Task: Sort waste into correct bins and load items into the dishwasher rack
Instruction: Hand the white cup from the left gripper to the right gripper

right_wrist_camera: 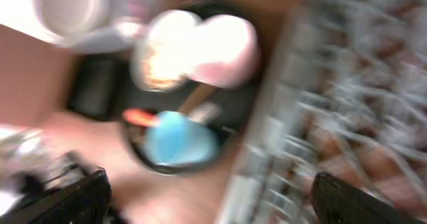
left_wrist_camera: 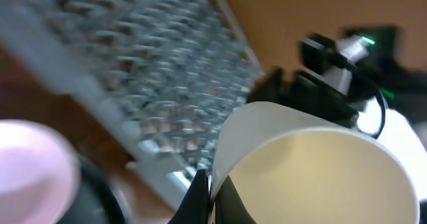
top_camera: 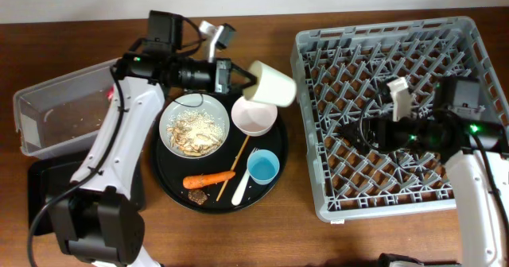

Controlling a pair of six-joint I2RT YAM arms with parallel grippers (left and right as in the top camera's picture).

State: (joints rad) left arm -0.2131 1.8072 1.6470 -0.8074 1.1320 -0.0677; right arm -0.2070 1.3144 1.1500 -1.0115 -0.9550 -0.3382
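Note:
The robot's right gripper will next grip the base end of the cream cup, opposite the left gripper's hold on the cup's rim, to load the dishwasher rack (top_camera: 398, 44).
My left gripper (top_camera: 241, 79) is shut on the rim of the cream cup (top_camera: 272, 83) and holds it tilted in the air between the round tray and the dishwasher rack (top_camera: 398, 44). In the left wrist view the fingers (left_wrist_camera: 212, 197) pinch the cup wall (left_wrist_camera: 313, 171). The white plate (top_camera: 195, 125) carries pale food scraps. The pink bowl (top_camera: 254, 116), light blue cup (top_camera: 262, 166), carrot (top_camera: 208, 179), brown bit (top_camera: 197, 196) and white fork (top_camera: 242, 187) lie on the round tray. My right gripper (top_camera: 347, 132) is open and empty over the rack (right_wrist_camera: 347, 104). Wrapper and tissue are out of view.
The round black tray (top_camera: 163, 176) sits left of the rack. The clear tub (top_camera: 56, 108) stands at the far left, with the shallow black tray (top_camera: 40, 191) in front of it, partly under my left arm. A thin wooden stick (top_camera: 234, 165) lies on the round tray.

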